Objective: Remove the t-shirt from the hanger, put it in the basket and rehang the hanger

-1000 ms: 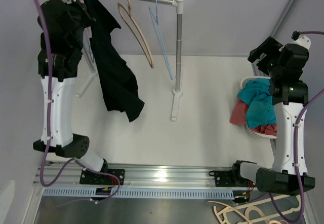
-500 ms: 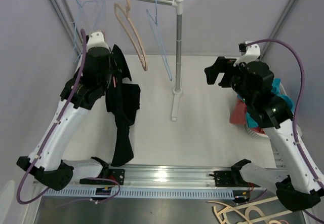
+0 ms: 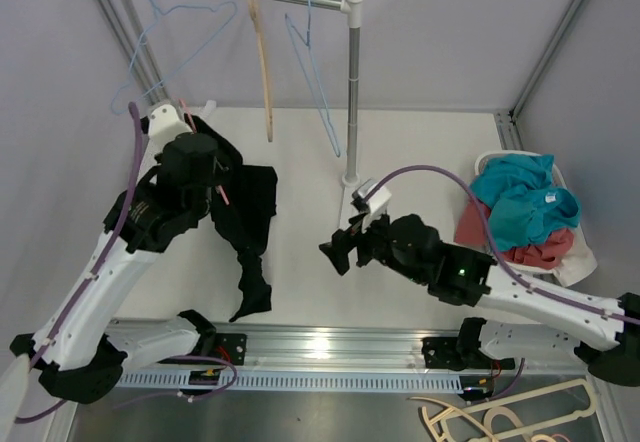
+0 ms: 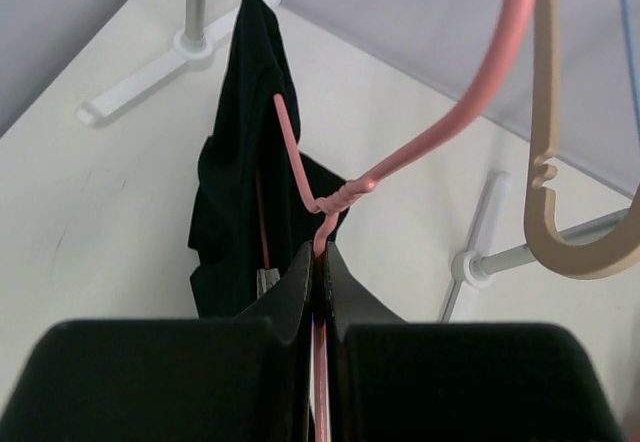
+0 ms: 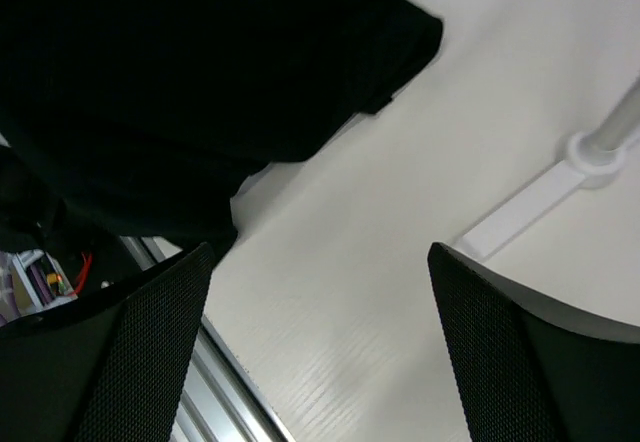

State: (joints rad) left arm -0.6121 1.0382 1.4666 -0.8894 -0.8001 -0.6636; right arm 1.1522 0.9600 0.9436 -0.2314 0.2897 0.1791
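The black t-shirt needs to come off the pink hanger. My right gripper should next grab the t-shirt by its trailing lower edge (image 3: 255,288) (image 5: 196,194), away from the hanger, to pull it off.
A black t-shirt (image 3: 250,224) hangs on a pink hanger (image 4: 400,157), its lower part trailing down to the table at the left. My left gripper (image 4: 320,254) is shut on the hanger's wire just below the twisted neck, and in the top view it (image 3: 214,178) sits above the shirt. The t-shirt (image 4: 240,162) drapes over the hanger's far shoulder. My right gripper (image 3: 338,252) is low over the table's middle, open, a short way right of the shirt. In the right wrist view the open gripper (image 5: 320,292) holds nothing and the t-shirt (image 5: 180,82) fills the upper left.
A clothes rack (image 3: 352,92) stands at the back with a beige hanger (image 3: 262,72) and blue wire hangers (image 3: 322,102) on its rail. A white basket (image 3: 563,267) of coloured clothes sits at the right. The rack's foot (image 5: 560,187) lies just behind my right gripper.
The left arm has come down from the rail, carrying the hanger and t-shirt to above the table. The right arm swung from the basket to the table's middle, toward the shirt.
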